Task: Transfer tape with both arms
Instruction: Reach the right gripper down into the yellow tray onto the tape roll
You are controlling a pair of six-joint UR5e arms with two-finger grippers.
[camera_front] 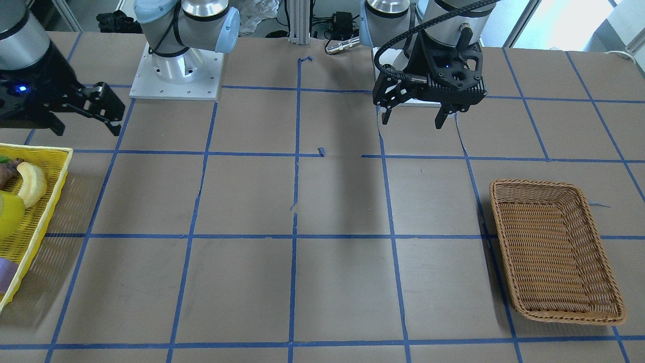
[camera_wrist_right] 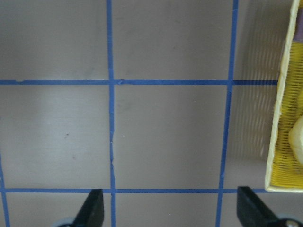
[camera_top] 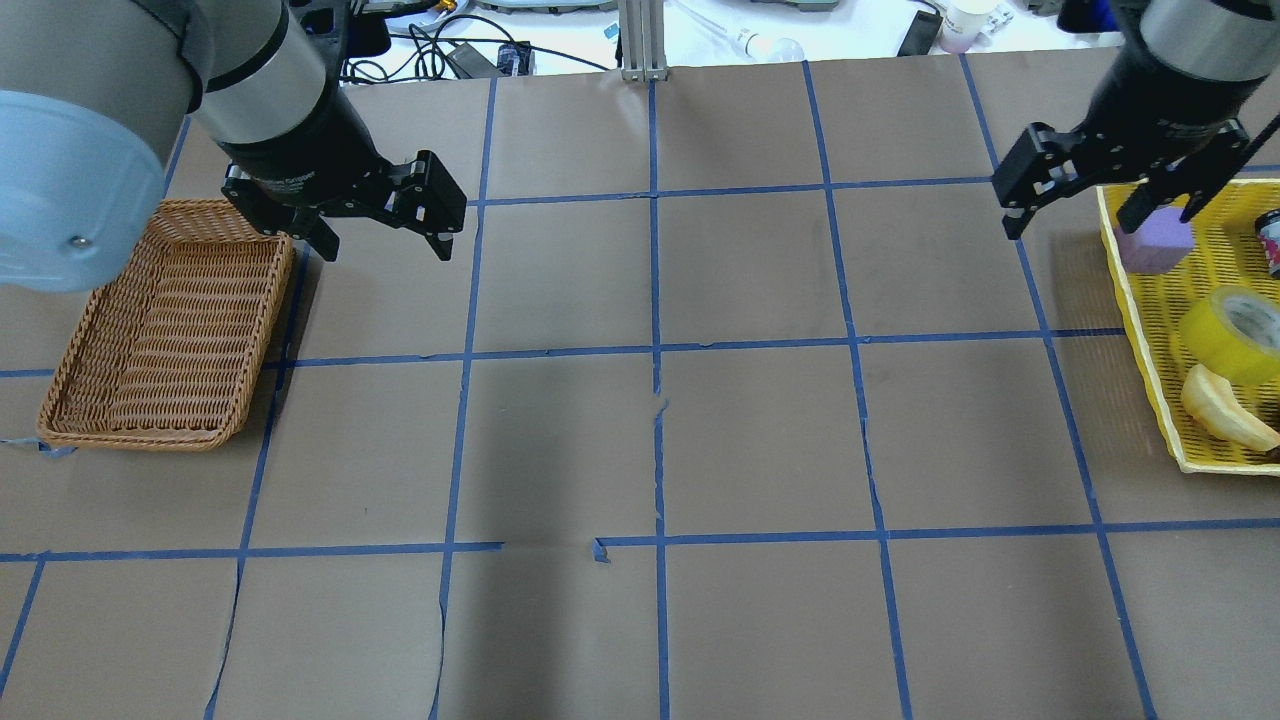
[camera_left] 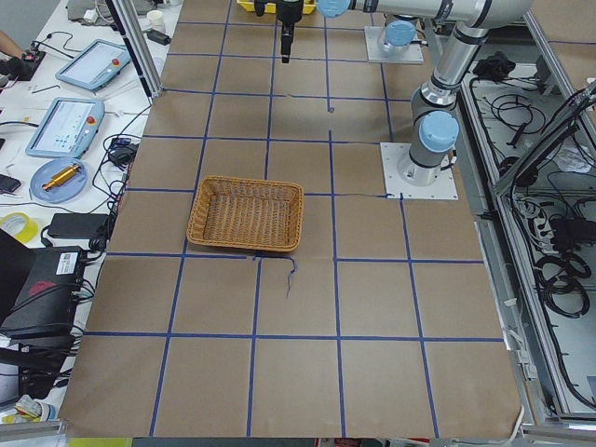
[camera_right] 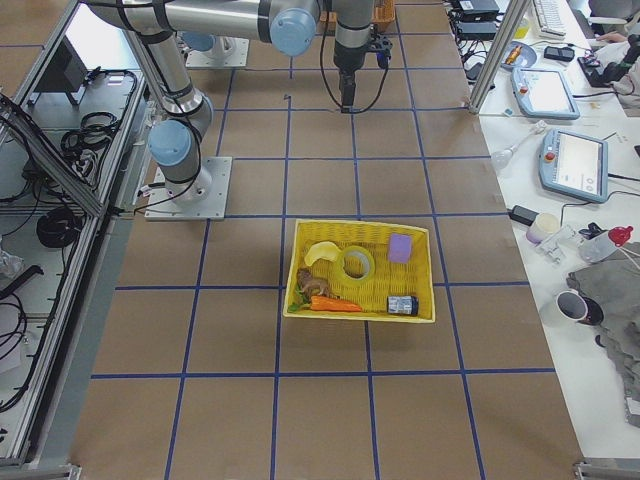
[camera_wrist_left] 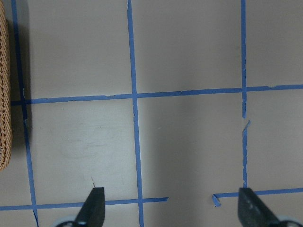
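Observation:
My right gripper should take hold of the yellow tape roll by its ring wall (camera_front: pixel 11 213) next, and then I can transfer the roll with both arms.
The yellow tape roll (camera_top: pixel 1235 332) with a white core lies in the yellow basket (camera_top: pixel 1140 330) at the table's right end. It also shows in the exterior right view (camera_right: pixel 356 264) and at the left edge of the front view (camera_front: pixel 9 216). My right gripper (camera_top: pixel 1070 225) is open and empty, raised beside the basket's near corner, up-left of the tape. It also shows in the front view (camera_front: pixel 86 130). My left gripper (camera_top: pixel 385 248) is open and empty, raised just right of the brown wicker basket (camera_top: pixel 275 300). It also shows in the front view (camera_front: pixel 412 121).
The yellow basket also holds a banana (camera_top: pixel 1225 408), a purple block (camera_top: pixel 1155 245), a carrot (camera_right: pixel 335 305) and a small can (camera_right: pixel 402 305). The wicker basket (camera_front: pixel 534 189) holds nothing. Blue tape lines mark a grid on the brown table.

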